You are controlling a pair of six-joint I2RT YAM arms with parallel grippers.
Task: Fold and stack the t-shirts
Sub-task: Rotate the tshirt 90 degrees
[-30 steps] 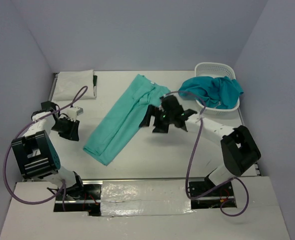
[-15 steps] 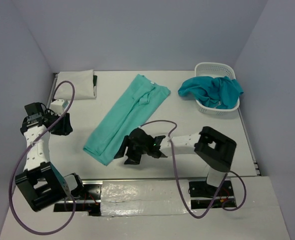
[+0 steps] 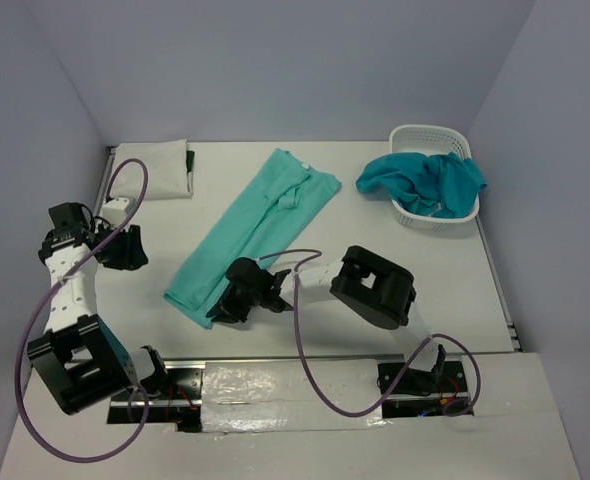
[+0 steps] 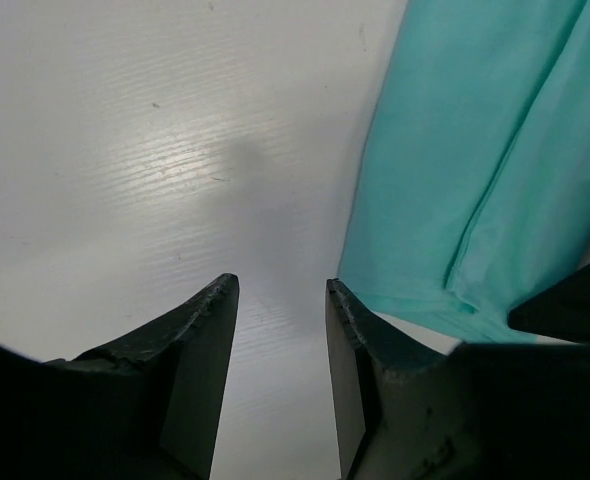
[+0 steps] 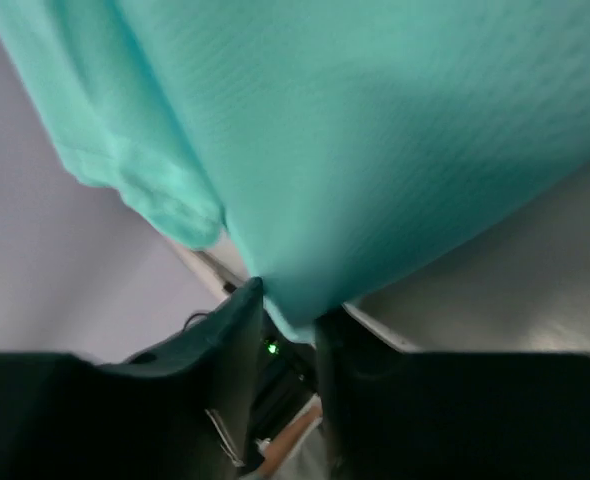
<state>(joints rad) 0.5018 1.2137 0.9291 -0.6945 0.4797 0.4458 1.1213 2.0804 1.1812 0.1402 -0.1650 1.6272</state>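
The left gripper picks up the mint t-shirt's free near-end hem corner next, opposite my right gripper's corner. This folds the mint t-shirt's near end over evenly.
A pale mint t-shirt (image 3: 255, 225), folded into a long strip, lies slantwise across the middle of the table. My right gripper (image 3: 220, 308) is low at its near left corner. In the right wrist view the jaws (image 5: 290, 300) are shut on that corner of the mint cloth (image 5: 355, 130). Left of the strip, my left gripper (image 3: 127, 250) hangs open over bare table. Its fingers (image 4: 280, 285) hold nothing, and the mint hem (image 4: 475, 180) lies just to their right. A teal t-shirt (image 3: 425, 180) spills out of the basket. A folded white t-shirt (image 3: 153, 168) with a dark green edge (image 3: 189, 165) lies at the back left.
The white lattice basket (image 3: 430, 135) stands at the back right corner. Purple cables loop from both arms. The right arm's body (image 3: 375, 285) stretches across the near middle of the table. Pale walls close in the table on three sides.
My right arm swung from beside the mint shirt's middle to its near left corner and closed on the cloth there. The left arm drew back to the left, its jaws a little wider.
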